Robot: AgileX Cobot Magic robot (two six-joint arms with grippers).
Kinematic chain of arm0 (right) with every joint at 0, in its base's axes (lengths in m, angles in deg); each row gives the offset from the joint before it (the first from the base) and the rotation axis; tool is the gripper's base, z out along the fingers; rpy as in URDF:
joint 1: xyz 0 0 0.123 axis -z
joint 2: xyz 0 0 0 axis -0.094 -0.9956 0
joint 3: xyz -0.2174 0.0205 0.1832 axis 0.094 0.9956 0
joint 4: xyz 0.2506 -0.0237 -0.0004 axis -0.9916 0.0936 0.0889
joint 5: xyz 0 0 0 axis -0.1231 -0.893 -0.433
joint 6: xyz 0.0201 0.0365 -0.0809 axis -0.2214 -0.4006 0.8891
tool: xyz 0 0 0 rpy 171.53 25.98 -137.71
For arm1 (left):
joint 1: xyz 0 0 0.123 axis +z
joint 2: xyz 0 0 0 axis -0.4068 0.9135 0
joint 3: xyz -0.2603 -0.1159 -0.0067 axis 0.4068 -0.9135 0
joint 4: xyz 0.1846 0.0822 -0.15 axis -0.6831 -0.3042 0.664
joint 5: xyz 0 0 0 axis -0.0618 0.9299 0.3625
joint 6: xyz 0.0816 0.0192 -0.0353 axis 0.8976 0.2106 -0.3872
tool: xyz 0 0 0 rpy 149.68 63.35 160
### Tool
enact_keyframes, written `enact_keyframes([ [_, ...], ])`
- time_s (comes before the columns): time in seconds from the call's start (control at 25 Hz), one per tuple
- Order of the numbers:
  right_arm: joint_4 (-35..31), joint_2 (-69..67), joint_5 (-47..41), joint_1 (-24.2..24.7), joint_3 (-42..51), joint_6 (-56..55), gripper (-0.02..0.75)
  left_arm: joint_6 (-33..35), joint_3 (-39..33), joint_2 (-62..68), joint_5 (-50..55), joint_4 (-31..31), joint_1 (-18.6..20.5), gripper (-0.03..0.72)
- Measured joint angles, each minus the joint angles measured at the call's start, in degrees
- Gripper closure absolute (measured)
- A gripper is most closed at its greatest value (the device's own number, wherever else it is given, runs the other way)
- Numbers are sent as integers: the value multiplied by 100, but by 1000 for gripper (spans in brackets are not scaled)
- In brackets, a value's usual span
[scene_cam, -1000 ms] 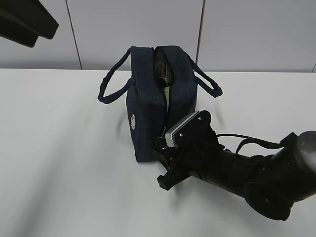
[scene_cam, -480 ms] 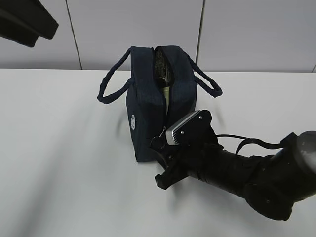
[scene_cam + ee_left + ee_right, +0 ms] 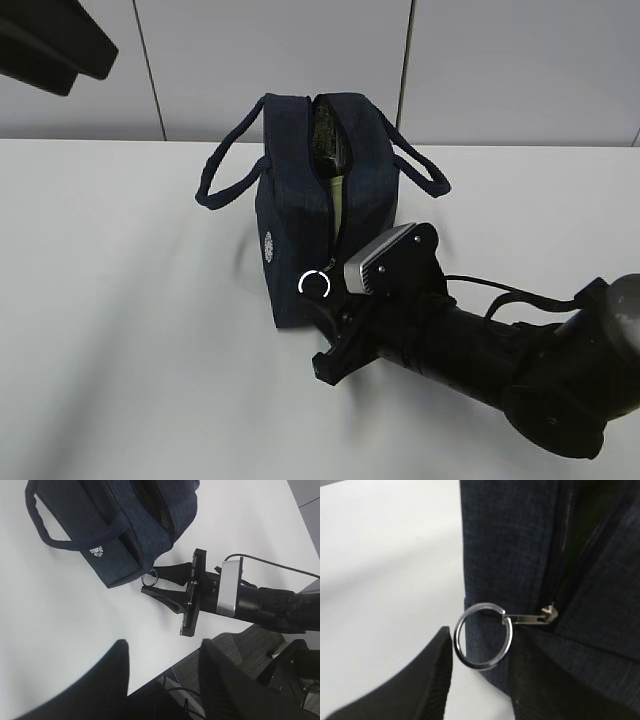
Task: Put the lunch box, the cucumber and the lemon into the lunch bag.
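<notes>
The right gripper grabs the silver ring pull (image 3: 317,284) on its zipper next, to zip up the packed lunch bag.
The navy lunch bag (image 3: 295,205) stands on the white table, its top zipper open. A pale sage-green edge of the lunch box (image 3: 339,192) and something dark green (image 3: 326,132) show inside it. The lemon is hidden. The silver ring pull (image 3: 317,284) hangs at the bag's near end; it also shows in the right wrist view (image 3: 482,636). My right gripper (image 3: 481,642) is open, one finger on each side of the ring, not clamped on it. It also shows in the exterior view (image 3: 326,335). My left gripper (image 3: 164,645) is open and empty, high above the table.
The bag's two loop handles (image 3: 222,170) stick out to either side. The left arm (image 3: 50,40) hangs at the upper left of the exterior view. The table's near edge (image 3: 165,667) shows in the left wrist view, with the floor beyond.
My right gripper has drawn back slightly toward the near right. The ring pull, hidden by the fingers before, now shows plainly between them.
</notes>
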Motion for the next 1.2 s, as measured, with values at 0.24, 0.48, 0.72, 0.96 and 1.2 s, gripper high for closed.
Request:
enact_keyframes([
  [0.24,-23,0,307,0,12,-218,459,0,0,0,0,0,0,377],
  [0.48,-151,0,306,0,12,-311,460,0,0,0,0,0,0,377],
  [0.72,-356,0,306,0,12,-334,463,0,0,0,0,0,0,377],
  [0.96,-470,0,282,0,12,-334,570,0,0,0,0,0,0,378],
  [1.2,-482,0,238,0,12,-346,661,0,0,0,0,0,0,409],
])
